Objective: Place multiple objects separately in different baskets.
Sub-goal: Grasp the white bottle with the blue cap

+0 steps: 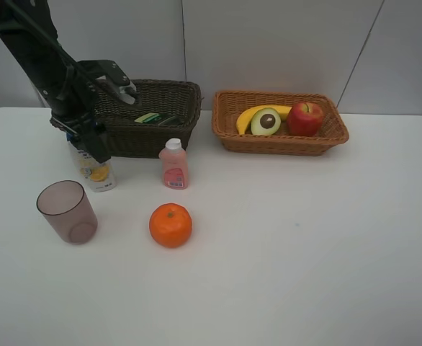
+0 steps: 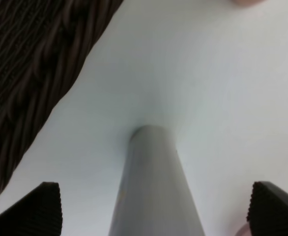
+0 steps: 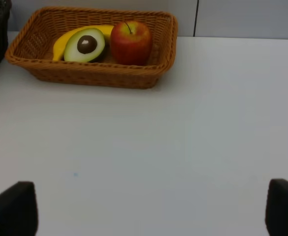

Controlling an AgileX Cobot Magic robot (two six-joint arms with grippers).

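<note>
My fingers reach down on each side of the shampoo bottle, so it is time to close my left gripper now, which would catch the shampoo bottle.
My left gripper is open and straddles the top of the upright white shampoo bottle, which stands just in front of the dark brown basket. In the left wrist view the bottle stands between my spread fingertips with a gap on each side. A flat yellow-and-green item lies in the dark basket. The small pink bottle, the orange and the mauve cup stand on the table. The tan basket holds the banana, avocado half and red apple. My right gripper is open, empty and out of the high view.
The white table stretches to the front and right. A grey wall stands behind both baskets. The dark basket's wall is close beside my left gripper. The tan basket lies ahead of my right gripper.
</note>
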